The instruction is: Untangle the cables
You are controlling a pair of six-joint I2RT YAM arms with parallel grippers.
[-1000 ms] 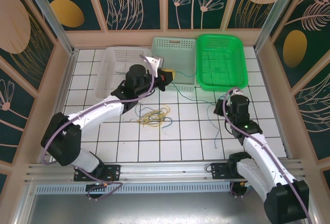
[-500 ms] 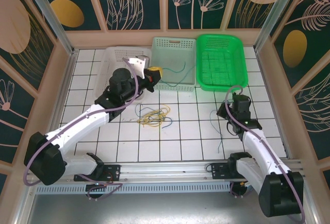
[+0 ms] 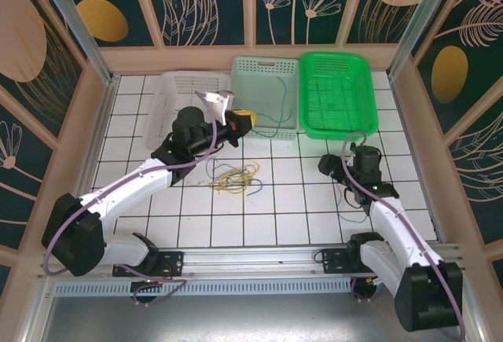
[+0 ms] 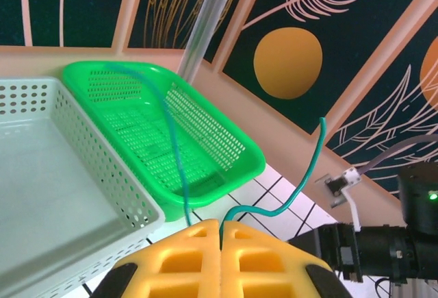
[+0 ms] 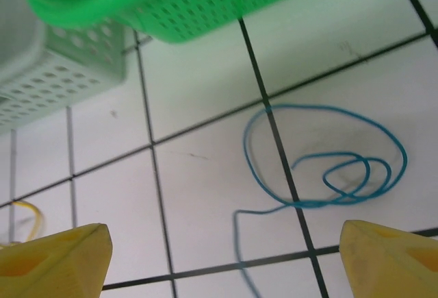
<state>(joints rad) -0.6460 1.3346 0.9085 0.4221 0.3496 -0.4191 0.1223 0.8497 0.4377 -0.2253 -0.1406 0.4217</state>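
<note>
The right gripper grabs the teal-green cable by its free length point(image 3: 278, 128) next, away from my left gripper's pinch. Then both grippers draw it out untangled.
My left gripper point(image 3: 242, 119) hovers at the front edge of the pale green basket point(image 3: 266, 71), shut on a teal-green cable point(image 4: 307, 172). The cable is pinched between the yellow fingers point(image 4: 253, 257), and both ends rise from the pinch toward the baskets. A tangle of yellow cables point(image 3: 236, 177) with a blue strand lies on the tiles in the middle. My right gripper point(image 5: 226, 257) stands wide open just above the tiles, over a loose coiled blue cable point(image 5: 328, 168) that neither fingertip touches.
A white basket point(image 3: 169, 94), the pale green basket point(image 5: 61, 65) and a bright green basket point(image 3: 338, 94) line the back of the table. Wooden walls close in both sides. My right arm point(image 4: 383, 250) sits to the right of my left gripper.
My right gripper has opened and let go of the blue cable, which now lies coiled on the tiles. My left gripper shifted slightly right, still pinching the teal-green cable.
</note>
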